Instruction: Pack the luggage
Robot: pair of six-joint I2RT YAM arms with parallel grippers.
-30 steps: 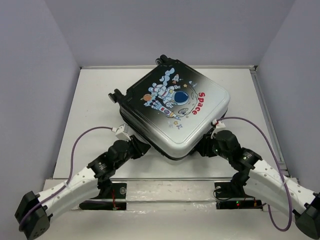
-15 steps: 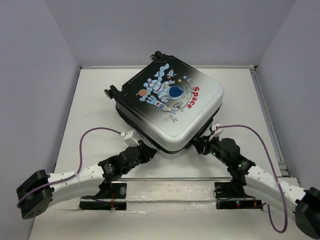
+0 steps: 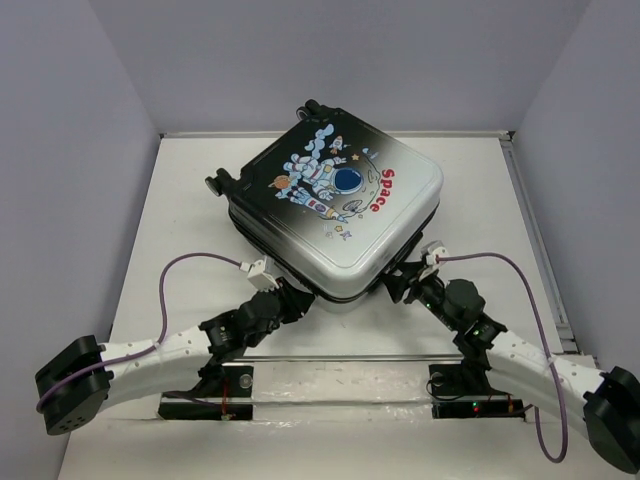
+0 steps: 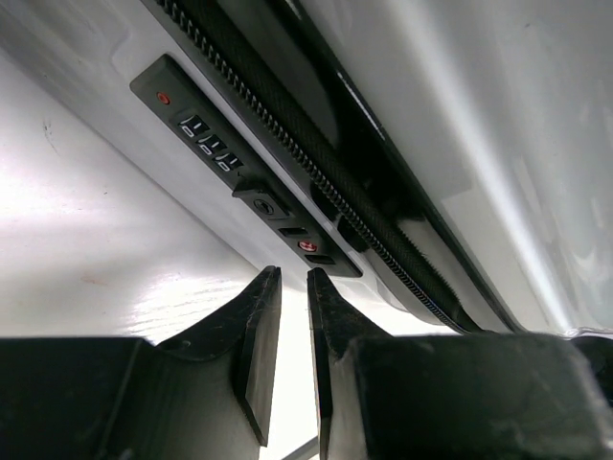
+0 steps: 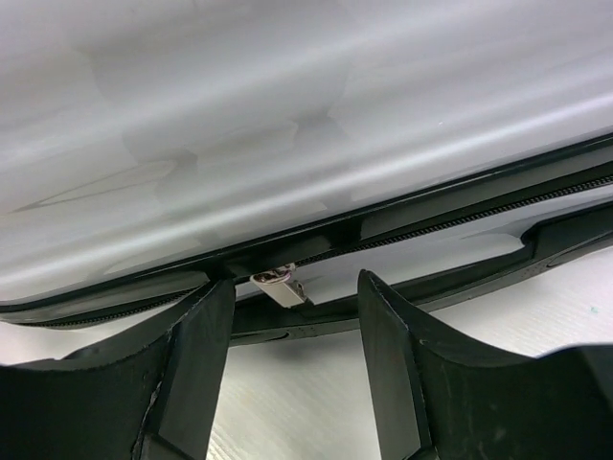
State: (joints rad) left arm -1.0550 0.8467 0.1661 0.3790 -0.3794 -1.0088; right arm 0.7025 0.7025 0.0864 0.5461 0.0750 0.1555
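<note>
The silver zipper pull (image 5: 280, 285) hangs between my right gripper's open fingers, and closing now would catch the pull, so it is time to close on it.
The luggage (image 3: 340, 200) lies flat and closed on the table, with the astronaut and the red "Space" facing up and its wheels at the far left. My left gripper (image 3: 296, 297) is at its near left side. In the left wrist view the gripper (image 4: 294, 280) is shut and empty, just below the combination lock (image 4: 206, 142) and the zipper track (image 4: 316, 168). My right gripper (image 3: 401, 281) is at the near right side. In the right wrist view it (image 5: 295, 292) is open, and a silver zipper pull (image 5: 280, 285) hangs between its fingertips, untouched.
White walls close in the table at the back and on both sides. A raised rail (image 3: 535, 230) runs along the right edge. Purple cables loop off both wrists, the left (image 3: 175, 272) and the right (image 3: 520, 275).
The suitcase has slid back and to the left, turning slightly. Both arms have moved inward, toward each other, and stay against its near sides.
</note>
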